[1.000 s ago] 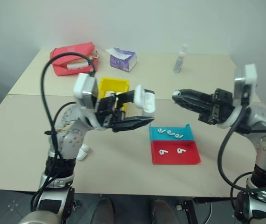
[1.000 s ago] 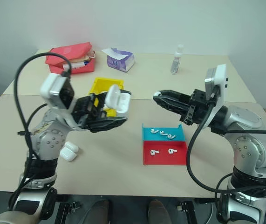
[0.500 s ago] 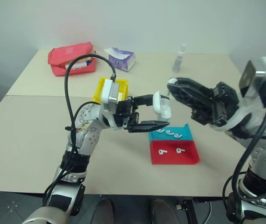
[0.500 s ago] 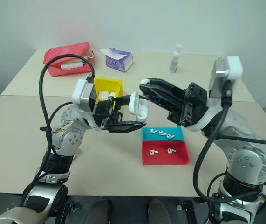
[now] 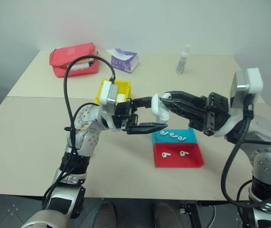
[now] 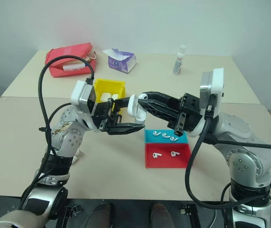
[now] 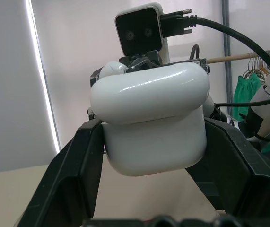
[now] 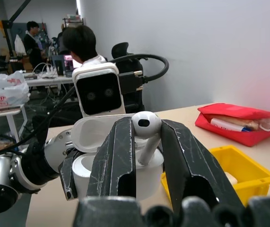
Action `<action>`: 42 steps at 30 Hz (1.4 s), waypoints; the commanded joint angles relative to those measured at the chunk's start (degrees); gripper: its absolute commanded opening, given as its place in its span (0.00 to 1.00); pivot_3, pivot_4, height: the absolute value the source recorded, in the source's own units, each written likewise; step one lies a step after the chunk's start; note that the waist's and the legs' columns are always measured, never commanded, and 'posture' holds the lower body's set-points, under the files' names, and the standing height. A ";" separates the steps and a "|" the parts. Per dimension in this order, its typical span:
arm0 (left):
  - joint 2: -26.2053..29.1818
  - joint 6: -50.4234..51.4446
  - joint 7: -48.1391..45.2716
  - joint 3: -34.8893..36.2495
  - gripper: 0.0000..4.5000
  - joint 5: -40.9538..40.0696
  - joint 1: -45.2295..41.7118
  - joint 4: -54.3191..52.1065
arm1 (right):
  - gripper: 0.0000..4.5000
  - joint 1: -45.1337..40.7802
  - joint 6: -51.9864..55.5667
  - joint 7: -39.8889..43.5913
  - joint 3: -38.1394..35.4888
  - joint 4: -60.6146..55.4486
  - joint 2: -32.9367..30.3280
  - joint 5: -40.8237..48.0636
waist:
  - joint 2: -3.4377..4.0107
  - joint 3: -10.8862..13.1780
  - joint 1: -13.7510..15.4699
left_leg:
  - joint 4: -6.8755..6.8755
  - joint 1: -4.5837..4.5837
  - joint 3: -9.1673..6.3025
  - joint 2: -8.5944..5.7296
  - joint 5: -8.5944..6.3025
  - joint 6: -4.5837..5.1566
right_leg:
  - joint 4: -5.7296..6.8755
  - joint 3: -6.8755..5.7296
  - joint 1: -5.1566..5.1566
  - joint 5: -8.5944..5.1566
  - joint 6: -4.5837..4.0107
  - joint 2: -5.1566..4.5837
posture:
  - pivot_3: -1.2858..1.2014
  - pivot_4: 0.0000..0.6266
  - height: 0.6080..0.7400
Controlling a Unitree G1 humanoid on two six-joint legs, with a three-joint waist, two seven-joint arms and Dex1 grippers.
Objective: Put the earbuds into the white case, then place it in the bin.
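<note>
The earbud's stem reaches inside the white case's rim in the right wrist view, so the earbud would rest in the white case. My right gripper should open.
My left gripper [image 5: 158, 114] is shut on the white case [image 5: 160, 108], held above the table with its lid flipped open; its black fingers [image 7: 78, 161] clamp the case [image 7: 153, 127] by the sides. My right gripper [image 8: 148, 132] is shut on one of the earbuds [image 8: 146, 128], stem down, right at the open case [image 8: 101, 137]. Its tip [image 5: 166, 97] meets the case from the right. Several more earbuds [image 5: 173, 136] lie in the teal and red tray [image 5: 194, 161]. The yellow bin [image 5: 107, 88] stands behind my left gripper, with white items inside.
A red pouch [image 5: 73, 59], a purple tissue pack [image 5: 124, 60] and a small clear bottle [image 5: 183, 59] sit along the table's far side. The tray lies under my right arm. People sit at desks [image 8: 35, 42] in the room beyond.
My right gripper, still holding the earbud, has moved left across the gap and now reaches the open case. My left gripper keeps its hold on the case.
</note>
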 commanded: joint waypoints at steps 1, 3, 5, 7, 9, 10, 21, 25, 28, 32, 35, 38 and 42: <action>-0.25 -2.14 -0.40 1.51 0.64 -0.60 -1.40 -0.98 | 0.13 0.16 -1.73 0.61 0.63 -0.23 -1.02 -1.47 | 0.00 0.00 0.01 | 0.00 0.00 0.00 0.00 0.00 0.00 | 0.00 0.00 0.00 0.00 0.00 0.00 | 0.52 0.24 1.00; -0.26 -2.27 -0.47 1.48 0.64 -0.69 -1.25 -1.07 | 0.13 -0.01 -2.07 0.45 1.02 -0.14 -1.04 -1.80 | 0.00 0.00 0.02 | 0.00 0.00 0.00 0.00 0.00 0.00 | 0.00 0.00 0.00 0.00 0.00 0.00 | 0.52 0.24 1.00; -0.26 -2.35 -0.44 1.48 0.64 -0.90 -1.01 -1.44 | 0.13 -0.45 -2.37 0.09 1.39 0.28 -0.97 -2.26 | 0.00 0.00 0.02 | 0.00 0.00 0.00 0.00 0.00 0.00 | 0.00 0.00 0.00 0.00 0.00 0.00 | 0.52 0.24 1.00; -0.28 -2.56 -0.53 1.45 0.64 -0.86 -0.84 -1.49 | 0.13 -0.75 -2.61 -0.22 1.60 0.64 -0.93 -2.46 | 0.00 0.00 0.01 | 0.00 0.00 0.00 0.00 0.00 0.00 | 0.00 0.00 0.00 0.00 0.00 0.00 | 0.52 0.24 1.00; -0.32 -2.97 -0.79 1.39 0.64 -0.61 -0.71 -1.26 | 0.13 -0.79 -2.75 -0.24 1.76 0.79 -0.97 -2.52 | 0.00 0.00 0.02 | 0.00 0.00 0.00 0.00 0.00 0.00 | 0.00 0.00 0.00 0.00 0.00 0.00 | 0.52 0.24 1.00; -0.33 -3.08 -0.90 1.38 0.64 -0.58 -0.67 -1.18 | 0.13 -0.78 -2.81 -0.20 1.83 0.82 -1.00 -2.58 | 0.00 0.00 0.02 | 0.00 0.00 0.00 0.00 0.00 0.00 | 0.00 0.00 0.00 0.00 0.00 0.00 | 0.52 0.24 1.00; -0.13 -2.94 -0.55 1.86 0.64 -0.89 -0.75 -1.67 | 0.29 -0.14 -2.39 1.88 1.96 1.29 -2.27 -1.75 | 0.00 0.00 0.02 | 0.00 -0.01 0.00 0.00 0.00 0.00 | -0.01 0.00 0.00 0.00 0.00 0.00 | 0.52 0.24 1.00; -0.10 -2.63 -0.16 2.04 0.64 -0.98 -0.74 -2.24 | 0.55 0.08 -2.62 2.65 2.05 1.26 -2.73 -1.47 | 0.00 0.00 0.02 | 0.00 0.00 0.00 0.00 0.00 0.00 | -0.01 0.00 0.00 0.00 0.00 0.00 | 0.52 0.24 1.00; -0.06 -2.36 0.09 2.05 0.64 -1.09 -0.58 -2.85 | 0.77 -0.02 -2.69 2.22 2.01 1.31 -2.84 -1.74 | 0.00 0.00 0.02 | 0.00 -0.01 0.00 0.00 0.00 0.00 | -0.01 0.00 0.00 0.00 0.00 0.00 | 0.52 0.24 1.00; -0.10 -2.17 0.35 2.04 0.64 -1.14 -0.52 -3.19 | 0.99 -0.29 -2.55 1.77 1.86 1.52 -2.90 -1.71 | 0.00 0.00 0.03 | 0.00 0.00 0.00 0.00 0.00 0.00 | -0.01 0.00 0.00 0.00 0.00 0.00 | 0.52 0.24 1.00; -0.09 -2.15 0.39 2.10 0.64 -1.08 -0.70 -2.81 | 0.99 -0.42 -2.31 1.22 1.30 1.85 -3.13 -1.54 | 0.00 0.00 0.03 | 0.00 -0.01 0.00 0.00 0.00 0.00 | -0.01 0.00 0.00 0.00 0.00 0.00 | 0.52 0.24 1.00; -0.01 -2.11 0.69 2.19 0.64 -1.01 -0.66 -2.64 | 0.99 -0.16 -2.32 1.27 0.14 2.30 -3.90 -1.38 | 0.00 0.00 0.04 | 0.00 -0.01 0.00 0.00 0.00 0.00 | -0.01 0.00 0.00 0.00 0.00 0.00 | 0.52 0.24 1.00; 0.14 -2.31 1.15 2.24 0.64 -0.73 -0.23 -2.58 | 0.99 -0.41 -2.82 3.03 -1.65 4.22 -6.51 -1.82 | 0.00 0.00 0.05 | 0.00 -0.01 0.00 0.00 0.00 0.00 | -0.02 0.00 0.00 0.00 0.00 0.00 | 0.52 0.24 1.00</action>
